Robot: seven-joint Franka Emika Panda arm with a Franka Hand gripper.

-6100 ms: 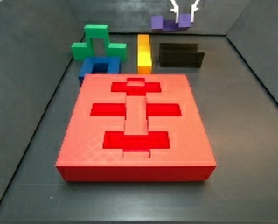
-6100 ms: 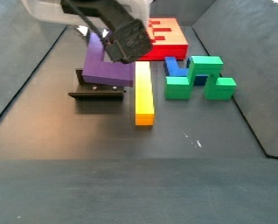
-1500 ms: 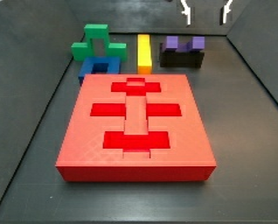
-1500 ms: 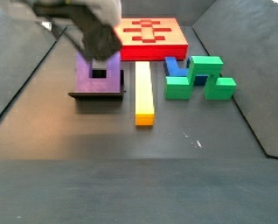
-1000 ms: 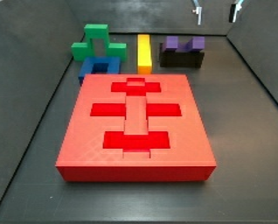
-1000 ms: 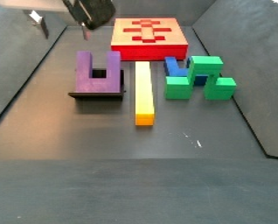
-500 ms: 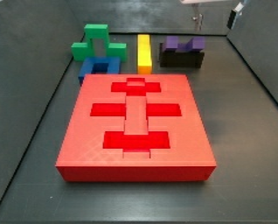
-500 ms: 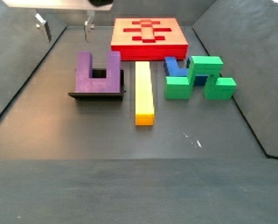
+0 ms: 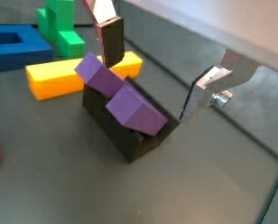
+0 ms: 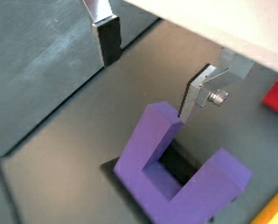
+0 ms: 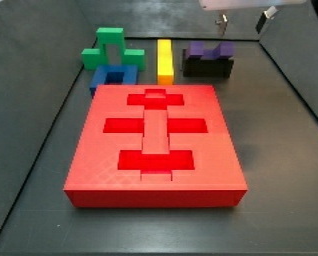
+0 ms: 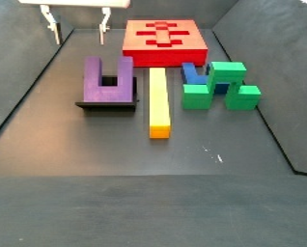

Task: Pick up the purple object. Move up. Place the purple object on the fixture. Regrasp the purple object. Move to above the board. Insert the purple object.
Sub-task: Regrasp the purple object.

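My gripper grabs the purple object by one of its two prongs (image 11: 225, 49) next, to lift it from the black fixture (image 11: 209, 68).
The purple object (image 11: 211, 50) rests on the black fixture (image 11: 209, 68) at the back right, prongs pointing up in this side view; in a side view it (image 12: 108, 79) lies as a U over the fixture (image 12: 107, 104). My gripper (image 11: 243, 17) hangs open high above it, near the frame's top edge (image 12: 79, 29). Both wrist views show the purple object (image 9: 128, 101) (image 10: 170, 175) below the spread fingers, with nothing between them (image 9: 151, 86) (image 10: 149, 90). The red board (image 11: 95, 150) (image 12: 165, 58) lies apart from the fixture.
A yellow bar (image 11: 166, 60) (image 12: 157, 101) lies beside the fixture. A green block (image 11: 110, 45) (image 12: 221, 85) and a blue block (image 11: 112, 78) (image 12: 194, 75) sit beyond it. Dark walls enclose the floor on all sides.
The gripper, already open and empty, moved sideways. Over the last half second it shifted.
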